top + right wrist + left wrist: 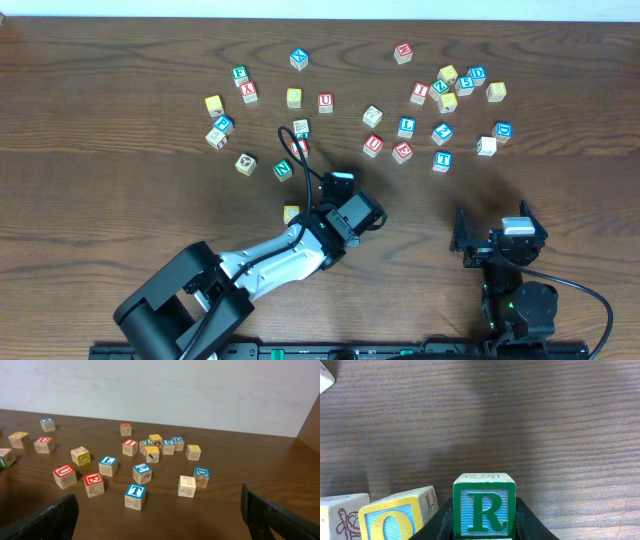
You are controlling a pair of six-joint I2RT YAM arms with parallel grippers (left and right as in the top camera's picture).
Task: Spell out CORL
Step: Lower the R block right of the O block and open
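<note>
The green R cube is upright over flat table and would land beside the yellow O cube, so the robot's left gripper should open.
The green R cube (483, 510) stands upright between the black jaws of my left gripper (483, 527), which is shut on it just above the table. Close on its left sits a yellow O cube (395, 520), and beyond that a cube with a drawn picture face (340, 517). From overhead, the left gripper (340, 195) hides the R cube, and a yellow cube (291, 213) shows beside the arm. The blue L cube (406, 127) lies among the loose cubes at the back, also seen as the L cube (107, 466). My right gripper (495, 240) is open, raised at the front right, holding nothing.
Loose letter cubes are scattered across the back half of the table. Among them are a green N cube (283, 170), a red U cube (325, 102), a blue T cube (135, 495), and a tight cluster (450, 85) at the back right. A black cable (300, 165) loops above the left arm.
</note>
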